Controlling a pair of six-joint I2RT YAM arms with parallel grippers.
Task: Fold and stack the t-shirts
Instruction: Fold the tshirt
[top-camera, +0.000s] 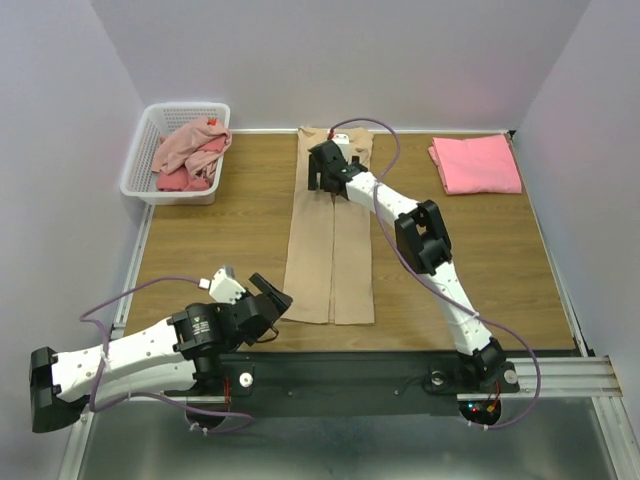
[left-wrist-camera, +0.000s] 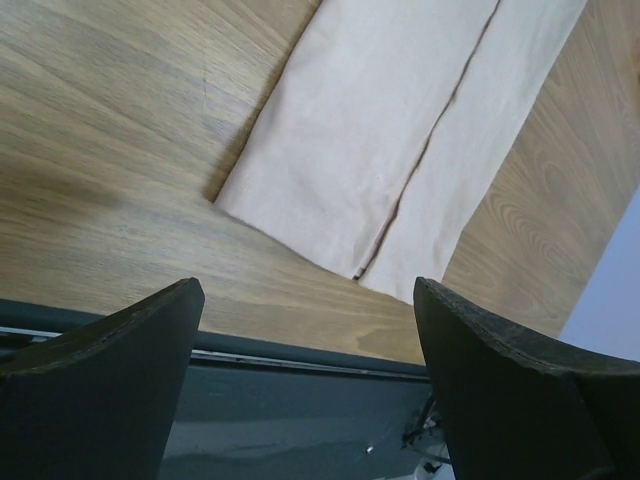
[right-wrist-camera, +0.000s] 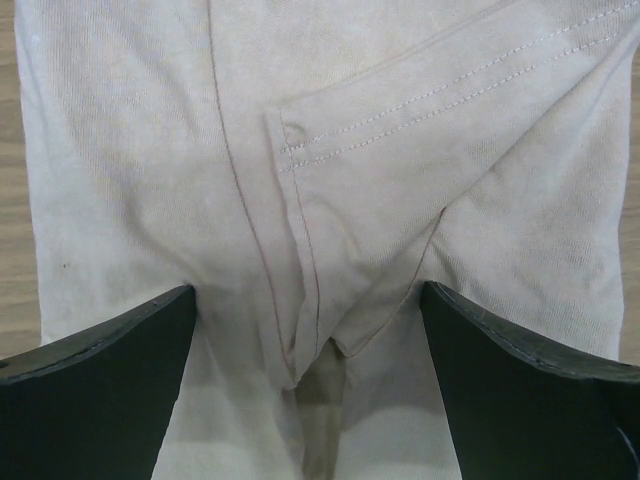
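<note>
My left gripper needs to grab the beige t-shirt's near hem next, at the corner on the basket side, to fold the t-shirt. The hem's other corner is left to my right gripper.
A beige t-shirt (top-camera: 330, 250) lies flat down the middle of the table as a long strip, both sides folded in to meet along the centre. My right gripper (top-camera: 327, 178) hovers open over its far end, where the folded sleeve (right-wrist-camera: 420, 120) and centre seam show; nothing is between the jaws. My left gripper (top-camera: 272, 297) stands open near the table's front edge, just left of the shirt's near hem (left-wrist-camera: 330, 225), empty. A salmon-pink t-shirt (top-camera: 475, 163) lies folded at the far right. Dusty-pink and red t-shirts (top-camera: 190, 152) are crumpled in the basket.
A white lattice basket (top-camera: 140, 165) stands at the far left corner. The table's black front rail (top-camera: 400, 365) runs along the near edge, below the left gripper. Purple cables trail from both arms. Grey walls close in the back and sides.
</note>
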